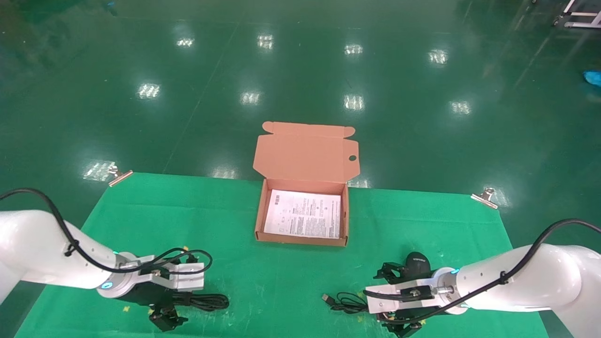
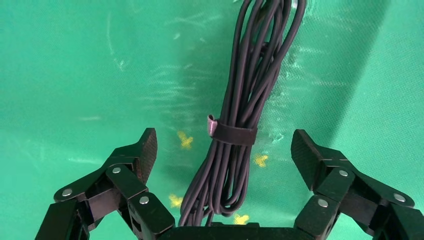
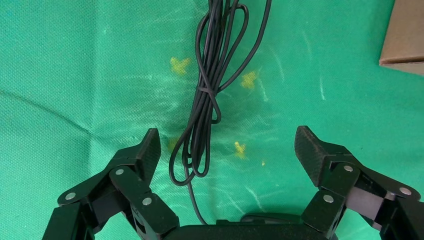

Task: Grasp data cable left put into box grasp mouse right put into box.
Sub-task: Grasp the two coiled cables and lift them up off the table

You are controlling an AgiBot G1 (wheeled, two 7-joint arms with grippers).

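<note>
I should get the mouse into the box, so next I should grab the mouse's thin cord (image 3: pixel 207 100) by the coiled bundle (image 3: pixel 197 145) with my right gripper.
The data cable (image 2: pixel 240 110) is a thick black bundle tied with a dark strap, lying on the green cloth. My left gripper (image 2: pixel 226 150) is open and straddles its near end without touching it. The head view shows this gripper (image 1: pixel 164 304) at the front left, with the cable (image 1: pixel 209 300) sticking out toward the centre. The mouse (image 1: pixel 418 264) sits at the front right, and its thin cord (image 3: pixel 207 100) lies coiled with the USB plug (image 1: pixel 325 297) at its end. My right gripper (image 1: pixel 393 299) hovers open beside the mouse, above the cord (image 1: pixel 350 304). The salmon box (image 1: pixel 259 213) stands open at table centre.
A white leaflet (image 1: pixel 304 213) lies inside the box, and the lid (image 1: pixel 305 152) leans back past the table's far edge. Metal clips (image 1: pixel 119 176) (image 1: pixel 486 197) hold the cloth's far corners. Small yellow marks (image 2: pixel 185 140) dot the cloth. A box corner (image 3: pixel 405 40) shows in the right wrist view.
</note>
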